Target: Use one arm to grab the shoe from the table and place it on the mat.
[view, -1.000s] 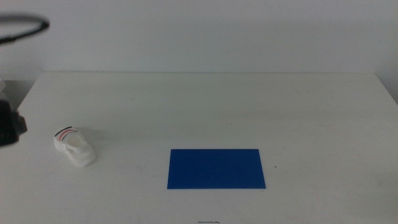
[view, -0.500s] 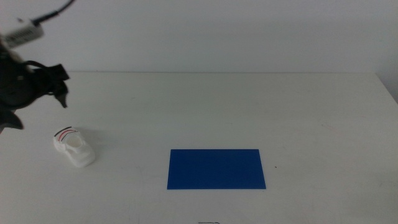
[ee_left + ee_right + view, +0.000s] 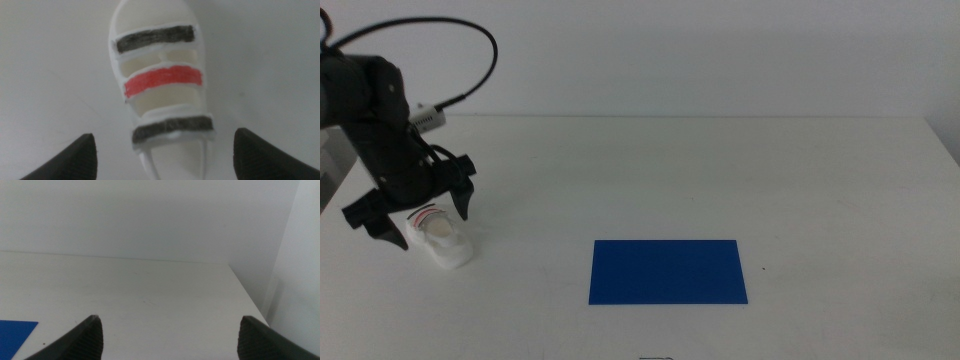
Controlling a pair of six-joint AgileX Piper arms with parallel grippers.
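My left gripper is above the shoe's rear dark strap (image 3: 173, 129), so its fingers would miss the strap if they closed now. It needs to go down first, then close on the strap.
The white shoe (image 3: 444, 243) with dark straps and one red strap lies on the table (image 3: 720, 170) at the left. The left arm (image 3: 375, 110) reaches over it from the left. My left gripper (image 3: 428, 226) is open and hangs just above the shoe, one jaw on each side. The left wrist view looks straight down on the shoe (image 3: 162, 85), which lies between the open jaws of the left gripper (image 3: 165, 150). The dark blue mat (image 3: 667, 270) lies flat to the right of the shoe, near the front. My right gripper (image 3: 170, 330) is open, empty and out of the middle view.
A black cable (image 3: 470, 40) loops above the left arm. The right wrist view shows the table's far right corner (image 3: 227, 267), a white wall and a corner of the mat (image 3: 15, 335).
The left arm has come in from the left edge and lowered its open gripper over the shoe. The shoe and the mat have not moved.
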